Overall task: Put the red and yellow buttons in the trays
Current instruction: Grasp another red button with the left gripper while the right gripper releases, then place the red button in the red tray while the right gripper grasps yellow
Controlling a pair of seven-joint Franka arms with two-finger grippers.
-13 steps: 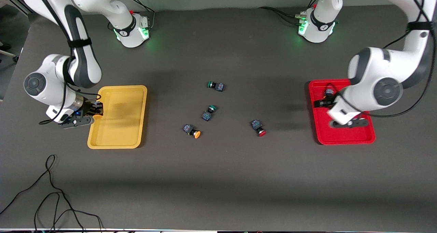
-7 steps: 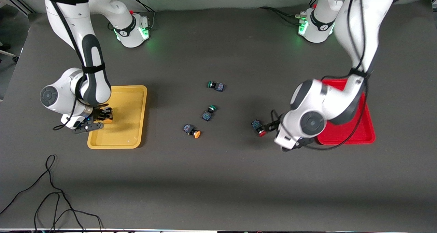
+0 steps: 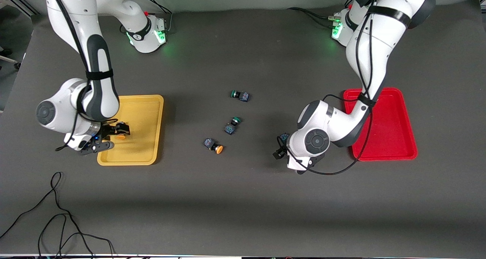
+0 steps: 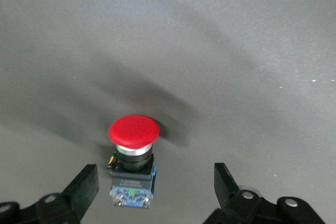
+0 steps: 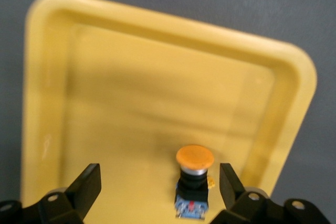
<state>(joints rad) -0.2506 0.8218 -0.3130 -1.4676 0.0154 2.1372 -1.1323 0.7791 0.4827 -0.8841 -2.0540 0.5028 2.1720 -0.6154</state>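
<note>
The red button has to go in the red tray [image 3: 398, 137], so the robot's left gripper needs to grab it next by its switch body [image 3: 284, 136].
A yellow button [image 3: 121, 136] lies in the yellow tray [image 3: 148, 111]. It lies between the open fingers of my right gripper [image 3: 108, 137], close to one finger, as the right wrist view shows (button [image 5: 195, 159], gripper [image 5: 159, 187], tray [image 5: 131, 93]). My left gripper [image 3: 281, 147] is open, low over the table, with a red button [image 4: 133, 132] between its spread fingers; it also shows in the left wrist view [image 4: 155, 192]. The arm hides most of this button [image 3: 284, 136] in the front view. A second yellow button [image 3: 215, 146] lies mid-table. The red tray [image 3: 398, 137] shows no button; a second red button is not visible.
Two green-capped buttons [image 3: 240, 95] [image 3: 232, 125] lie mid-table, farther from the front camera than the loose yellow one. A black cable [image 3: 57, 213] loops near the front edge at the right arm's end. The left arm's forearm crosses the red tray's inner edge.
My left arm swung from over the red tray to the red button on the table. My right gripper moved inward over the yellow tray and opened; the yellow button now lies in the tray.
</note>
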